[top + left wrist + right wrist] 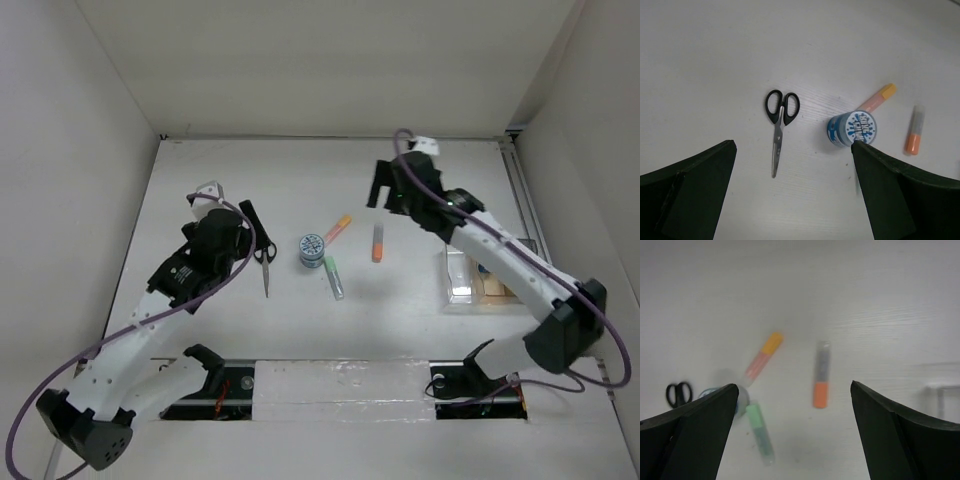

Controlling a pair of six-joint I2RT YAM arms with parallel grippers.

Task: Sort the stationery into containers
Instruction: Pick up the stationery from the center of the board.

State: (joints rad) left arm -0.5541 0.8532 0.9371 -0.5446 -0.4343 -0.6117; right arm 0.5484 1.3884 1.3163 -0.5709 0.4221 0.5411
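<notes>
My right gripper grabs the blue-and-white cylinder [312,250] from above by the sides of its printed top next, which leaves its base free to stand in the tan plastic box.
The black-handled scissors [264,252] [780,120] lie left of a blue-and-white cylinder [312,250] [852,129]. Around it lie the pink-orange marker [337,229] [764,356], the orange marker [378,243] [821,375] and the pale green marker [333,277] [760,432]. My left gripper [240,225] [793,150] is open and empty, held above the scissors. My right gripper [386,188] [794,387] is open and empty, above the orange marker. The clear box [460,275] [940,390] and the wooden box [497,287] stand at the right, partly under my right arm. I see only one cylinder clearly.
White walls close the table at the back and on both sides. A metal rail [520,200] runs along the right edge. The arm bases and cables lie at the near edge.
</notes>
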